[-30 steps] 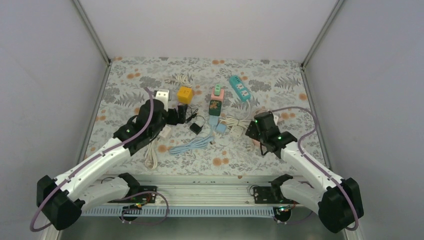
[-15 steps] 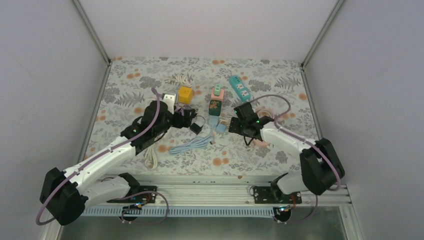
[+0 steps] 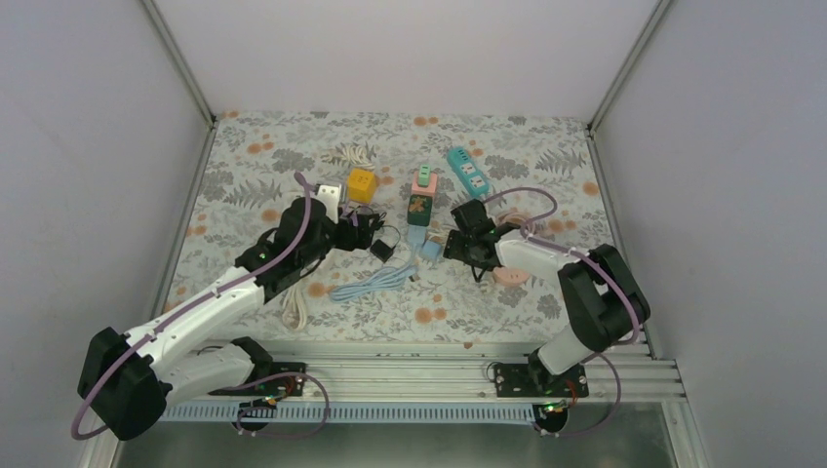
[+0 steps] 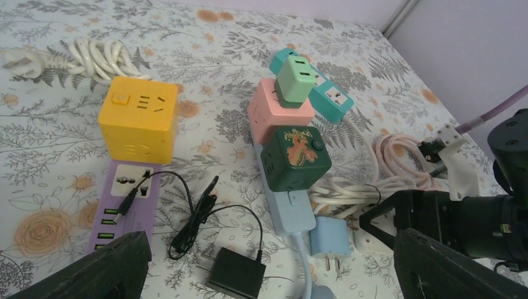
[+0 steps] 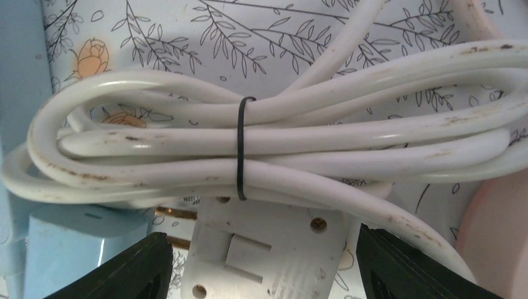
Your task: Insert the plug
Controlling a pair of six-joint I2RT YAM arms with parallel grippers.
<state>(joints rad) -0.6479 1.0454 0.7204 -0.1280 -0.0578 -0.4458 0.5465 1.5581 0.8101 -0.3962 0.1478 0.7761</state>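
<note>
Next, my right gripper grabs the white plug across its body's sides, clear of the plug's pins, leaving its coil-side end free for my left gripper.
A white plug lies under its tied white cable coil; in the top view the plug is right of centre. My right gripper is open, one finger on each side of this plug, with gaps. It shows in the top view and the left wrist view. A black adapter plug with a thin black cord lies below my open, empty left gripper, in the top view. A light blue plug lies beside a light blue power strip.
A yellow cube socket sits on a purple strip. A pink cube with a green adapter and a dark green cube sit on the blue strip. A teal strip, a pink cable coil and loose cables lie around.
My right arm swung left and forward to the white plug and now straddles it. My left gripper shifted slightly right toward the black adapter, then held.
</note>
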